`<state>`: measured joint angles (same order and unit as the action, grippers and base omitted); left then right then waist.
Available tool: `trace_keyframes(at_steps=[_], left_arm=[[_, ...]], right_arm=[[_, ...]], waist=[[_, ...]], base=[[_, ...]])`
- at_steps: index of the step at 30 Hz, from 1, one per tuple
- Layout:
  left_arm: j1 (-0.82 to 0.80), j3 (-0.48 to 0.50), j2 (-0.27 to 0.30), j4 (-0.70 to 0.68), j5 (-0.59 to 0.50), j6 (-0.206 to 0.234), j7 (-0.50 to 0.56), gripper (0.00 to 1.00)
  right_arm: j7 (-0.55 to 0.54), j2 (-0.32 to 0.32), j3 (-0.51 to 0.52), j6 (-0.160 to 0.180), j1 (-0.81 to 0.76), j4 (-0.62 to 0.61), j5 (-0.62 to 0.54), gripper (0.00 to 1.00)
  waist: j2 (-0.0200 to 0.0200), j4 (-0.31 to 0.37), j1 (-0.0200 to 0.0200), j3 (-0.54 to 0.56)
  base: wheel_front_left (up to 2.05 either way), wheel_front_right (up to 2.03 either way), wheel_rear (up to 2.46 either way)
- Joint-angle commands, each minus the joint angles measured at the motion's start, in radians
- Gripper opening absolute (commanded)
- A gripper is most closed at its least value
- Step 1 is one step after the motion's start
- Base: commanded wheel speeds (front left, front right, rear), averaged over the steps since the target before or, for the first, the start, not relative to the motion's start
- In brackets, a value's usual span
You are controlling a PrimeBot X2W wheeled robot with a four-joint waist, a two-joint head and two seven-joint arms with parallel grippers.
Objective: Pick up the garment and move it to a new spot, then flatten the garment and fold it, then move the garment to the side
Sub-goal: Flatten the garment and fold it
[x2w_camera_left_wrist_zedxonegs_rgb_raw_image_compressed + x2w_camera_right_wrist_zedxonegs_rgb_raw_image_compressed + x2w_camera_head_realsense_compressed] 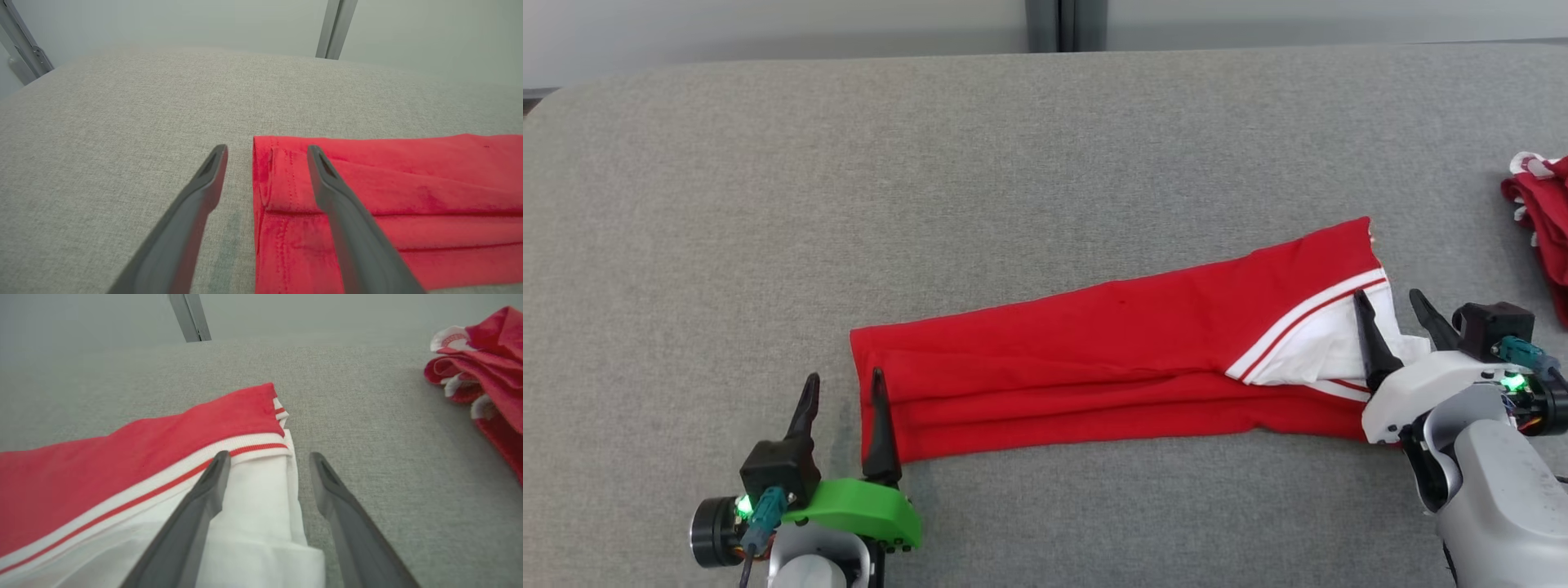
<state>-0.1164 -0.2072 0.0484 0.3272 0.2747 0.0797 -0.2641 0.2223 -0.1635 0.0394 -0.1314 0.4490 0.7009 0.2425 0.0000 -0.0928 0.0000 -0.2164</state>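
The garment should next be grabbed by its white striped end (1391,328) with my right gripper, so I can fold the long garment over toward its plain red end (863,377).
A red garment (1094,371) with a white, red-striped panel lies folded into a long band across the grey surface. Its left hemmed end (282,196) lies between and under my left gripper's fingers; the left gripper (843,392) stands open, one finger over the cloth, one over bare surface. My right gripper (1392,309) is open at the band's right end, straddling the white panel's edge (261,506), with its left finger (204,498) over the white cloth and its right finger (331,490) over the surface.
A second red and white garment (1543,220) lies bunched at the right edge, also seen as a crumpled pile (486,367) in the right wrist view. The grey padded surface (931,180) stretches wide beyond the band. A metal post (1058,24) stands behind.
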Motion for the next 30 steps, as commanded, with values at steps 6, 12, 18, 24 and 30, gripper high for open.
trace_keyframes(at_steps=[6, 12, 18, 24, 30], left_arm=[[-0.045, -0.033, 0.005, 0.000, 0.012, 0.006, 0.001, 1.00], [-0.032, -0.028, 0.005, 0.003, 0.010, 0.007, 0.001, 1.00], [-0.025, -0.020, 0.005, 0.010, -0.001, 0.000, 0.001, 1.00], [-0.020, -0.021, 0.005, 0.020, -0.001, -0.008, 0.001, 1.00], [-0.014, -0.033, 0.005, 0.028, 0.006, -0.009, 0.001, 1.00]], right_arm=[[-0.033, 0.011, 0.021, 0.002, 0.023, 0.174, -0.044, 1.00], [-0.020, 0.036, -0.031, 0.001, 0.007, 0.244, 0.024, 0.00], [0.037, -0.044, 0.032, 0.003, 0.024, 0.222, 0.027, 0.00], [0.043, -0.028, 0.099, 0.002, -0.002, 0.060, -0.002, 0.00], [0.043, 0.043, -0.007, 0.002, -0.060, -0.161, 0.059, 0.00]], waist=[[0.0000, -0.040, 0.0000, -0.013], [0.0000, -0.023, 0.0000, -0.007], [0.0000, 0.010, 0.0000, 0.003], [0.0000, 0.044, 0.0000, 0.019], [0.0000, 0.054, 0.0000, 0.039]], base=[[0.00, 0.00, 0.00], [0.00, 0.00, 0.00], [0.00, 0.00, 0.00], [0.00, 0.00, 0.00], [0.00, 0.00, 0.00]])
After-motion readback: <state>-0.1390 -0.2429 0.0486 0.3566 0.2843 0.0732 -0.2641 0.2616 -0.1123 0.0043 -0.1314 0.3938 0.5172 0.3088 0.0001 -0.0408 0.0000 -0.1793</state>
